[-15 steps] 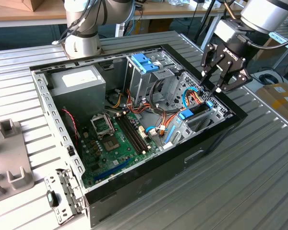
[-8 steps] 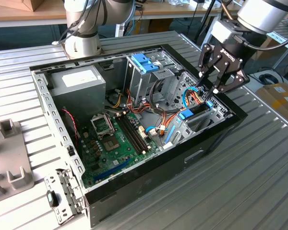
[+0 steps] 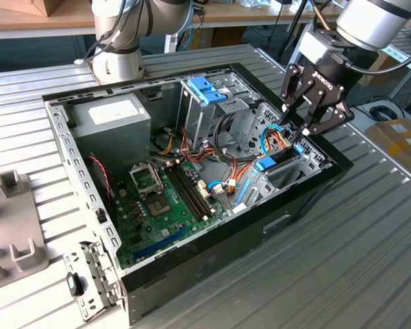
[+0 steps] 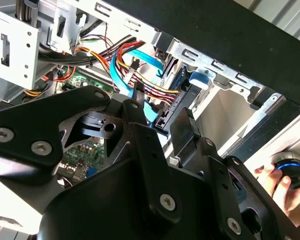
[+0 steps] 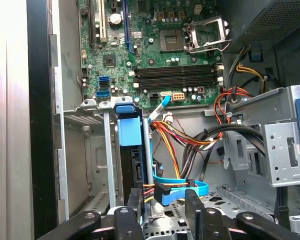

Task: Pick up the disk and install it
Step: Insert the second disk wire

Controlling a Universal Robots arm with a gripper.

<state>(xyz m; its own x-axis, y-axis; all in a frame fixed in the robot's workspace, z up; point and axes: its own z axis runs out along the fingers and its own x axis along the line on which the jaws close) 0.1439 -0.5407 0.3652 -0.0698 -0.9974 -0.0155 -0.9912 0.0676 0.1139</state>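
The metal sides of the bay close in on the sides of the disk's body. My gripper should next grab the black plug on the blue cable.
The disk (image 3: 268, 163) stands on edge in the drive bay at the exterior view's right end of the open computer case (image 3: 308, 199). Its light-blue carrier rail (image 5: 129, 132) faces up and its dark body drops into the bay. My gripper (image 3: 298, 131) hovers just above and behind the disk. In both wrist views the black fingers (image 5: 126, 212) stand apart, the disk's rear end beside one of them. Between them lie the light-blue data cable (image 5: 180, 187) and coloured power wires, and they grip nothing. The rail's tab (image 4: 199, 79) shows past the fingertips (image 4: 138, 100).
The motherboard (image 3: 164, 199) covers part of the case floor. A deeper-blue latch on a metal cage (image 3: 207, 90) stands at the back, beside the grey power supply (image 3: 109, 120). Bundled wires (image 5: 190, 137) cross next to the bay. A hand (image 4: 285, 187) holds a round controller outside the case.
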